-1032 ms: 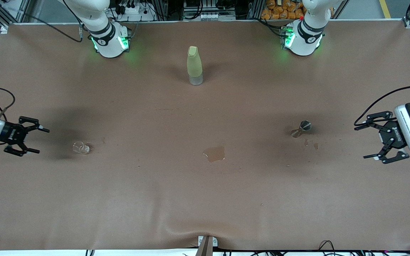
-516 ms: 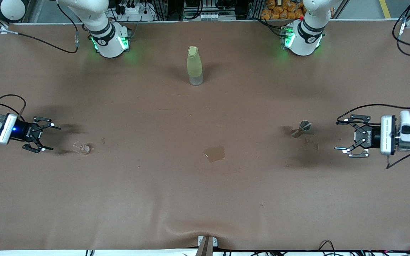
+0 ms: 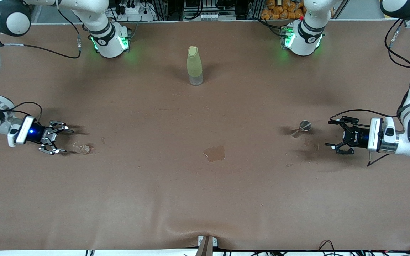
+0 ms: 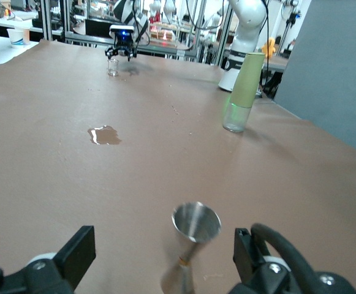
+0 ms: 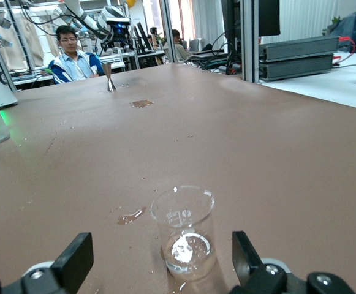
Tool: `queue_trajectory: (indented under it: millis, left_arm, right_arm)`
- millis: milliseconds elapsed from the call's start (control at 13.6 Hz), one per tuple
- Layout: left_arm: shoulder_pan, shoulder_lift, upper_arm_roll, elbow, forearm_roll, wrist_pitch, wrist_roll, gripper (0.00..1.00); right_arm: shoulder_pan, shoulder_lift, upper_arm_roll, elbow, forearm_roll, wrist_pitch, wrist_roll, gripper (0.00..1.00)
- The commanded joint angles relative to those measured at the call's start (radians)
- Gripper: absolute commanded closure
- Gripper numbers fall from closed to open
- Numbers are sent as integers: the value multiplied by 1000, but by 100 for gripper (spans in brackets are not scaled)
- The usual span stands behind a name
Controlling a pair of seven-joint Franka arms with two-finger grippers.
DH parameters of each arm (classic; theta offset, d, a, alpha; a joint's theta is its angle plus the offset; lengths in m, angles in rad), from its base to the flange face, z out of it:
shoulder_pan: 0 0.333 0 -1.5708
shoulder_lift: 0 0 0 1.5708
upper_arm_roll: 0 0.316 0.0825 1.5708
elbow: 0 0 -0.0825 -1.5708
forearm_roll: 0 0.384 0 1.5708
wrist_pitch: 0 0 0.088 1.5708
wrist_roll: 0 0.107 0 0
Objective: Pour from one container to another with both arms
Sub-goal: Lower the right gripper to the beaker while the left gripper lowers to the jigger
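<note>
I need to move my right gripper about 4 cm toward the glass beaker and about 3 cm down before I close it on the beaker. My fingers stop short, so they would miss if I closed now.
A steel jigger stands upright toward the left arm's end of the table. My left gripper is low over the table beside it, open and short of it. In the left wrist view the jigger shows between the spread fingers of the left gripper, untouched. A small clear glass beaker stands toward the right arm's end. My right gripper is open just beside it. In the right wrist view the beaker sits between the open fingers of the right gripper, apart from both.
A tall yellow-green bottle stands mid-table close to the arm bases. A brown puddle lies on the tablecloth at mid-table, and small wet spots mark the cloth by the beaker and the jigger. A person sits past the table's end.
Both arms have come down and moved inward: the left gripper toward the jigger, the right gripper toward the beaker. Both stay open. Jigger, beaker and bottle have not moved.
</note>
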Motion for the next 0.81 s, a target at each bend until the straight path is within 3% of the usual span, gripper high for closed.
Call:
queue_trajectory:
  millis: [0, 589, 663, 737]
  left_arm:
    - [30, 63, -10, -20, -22, -24, 78, 0]
    - [-7, 172, -8, -53, -102, -9, 198, 0]
    - [-8, 172, -10, -66, -105, 5, 198, 0]
    - [-13, 172, -10, -79, -105, 17, 201, 0]
  right_arm:
    - [-14, 95, 36, 92, 26, -27, -42, 0]
    - [-14, 123, 62, 99, 55, -50, -68, 0]
    - [-10, 124, 62, 97, 72, -51, -71, 5]
    - [-10, 126, 62, 97, 87, -51, -95, 19]
